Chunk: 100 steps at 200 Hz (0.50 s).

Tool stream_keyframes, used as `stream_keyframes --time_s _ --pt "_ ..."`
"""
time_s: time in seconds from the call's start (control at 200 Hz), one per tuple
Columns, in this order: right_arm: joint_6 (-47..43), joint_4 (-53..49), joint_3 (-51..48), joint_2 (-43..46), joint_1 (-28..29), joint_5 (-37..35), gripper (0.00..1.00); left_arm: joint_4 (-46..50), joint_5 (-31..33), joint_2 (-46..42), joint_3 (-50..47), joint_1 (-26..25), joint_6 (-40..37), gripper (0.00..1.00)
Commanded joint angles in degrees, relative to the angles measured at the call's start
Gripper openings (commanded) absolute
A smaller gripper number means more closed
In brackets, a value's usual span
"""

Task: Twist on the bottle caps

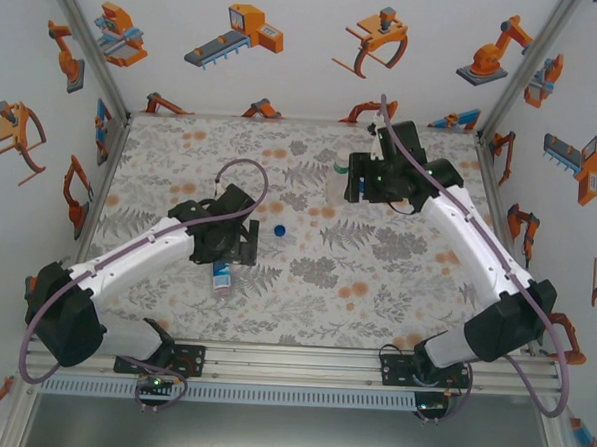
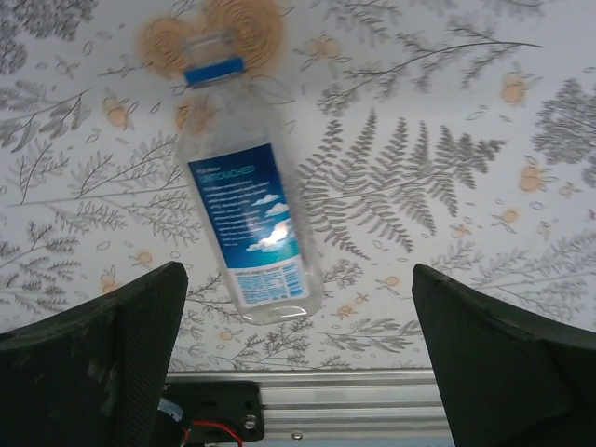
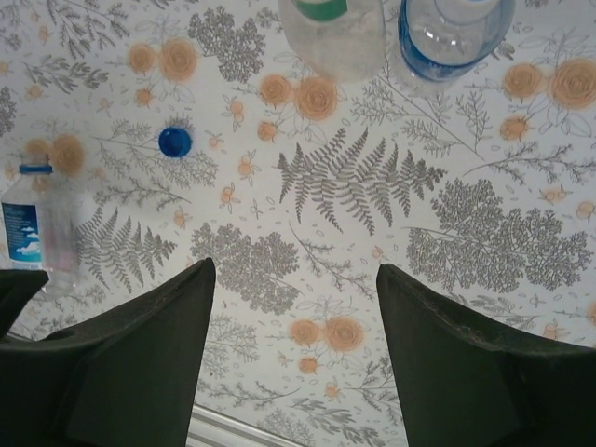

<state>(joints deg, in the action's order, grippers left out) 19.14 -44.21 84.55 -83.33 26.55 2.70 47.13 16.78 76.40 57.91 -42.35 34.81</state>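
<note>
Next, my left gripper picks up the slim clear bottle (image 1: 221,278) across its blue-labelled body near the bottle's base. That leaves the bottle's neck free for the cap.
A slim clear bottle (image 2: 247,200) with a blue label lies on its side on the floral table, its open neck with a blue ring pointing away. My left gripper (image 2: 298,349) hangs open and wide just behind the bottle's base, touching nothing. From above, that bottle (image 1: 221,278) lies just near of the left gripper (image 1: 233,248). A blue cap (image 1: 279,231) rests loose on the table to the right of it. The blue cap (image 3: 174,142) also lies left of two upright bottles: a wider one with a green neck ring (image 3: 331,37) and a blue-labelled one (image 3: 453,35). My right gripper (image 3: 293,279) is open and empty.
The metal rail (image 2: 391,405) of the table's near edge runs in front of the left fingers. Printed walls close in the table (image 1: 376,278) on three sides. The green-ringed bottle (image 1: 339,176) stands just left of the right gripper (image 1: 369,182) at the back.
</note>
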Motion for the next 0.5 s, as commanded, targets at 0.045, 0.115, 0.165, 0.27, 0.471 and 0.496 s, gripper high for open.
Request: stream_keyframes --time_s 0.045,0.115,0.165,0.27,0.471,0.496 --pt "2.22 2.63 -4.59 4.48 0.26 1.14 0.64 0.88 3.31 3.49 -2.75 0.56 3.96 1.0" --pt "2.48 2.68 -6.39 5.71 0.26 1.34 0.64 -0.25 2.96 5.87 -3.84 1.06 4.02 0.99" --pt "2.72 2.66 -7.6 6.52 0.27 1.37 0.64 -1.36 2.58 7.03 -4.61 1.34 4.06 0.97" --pt "2.95 2.7 -9.88 7.95 0.26 1.59 0.65 -4.26 1.39 8.13 -6.99 1.97 4.07 0.94" --pt "3.28 2.73 -12.91 9.15 0.27 2.11 0.64 -7.16 0.96 9.11 -10.48 3.09 4.42 0.87" --pt "3.28 2.8 -13.13 9.25 0.26 2.19 0.64 -7.31 1.13 9.16 -10.82 3.08 4.5 0.86"
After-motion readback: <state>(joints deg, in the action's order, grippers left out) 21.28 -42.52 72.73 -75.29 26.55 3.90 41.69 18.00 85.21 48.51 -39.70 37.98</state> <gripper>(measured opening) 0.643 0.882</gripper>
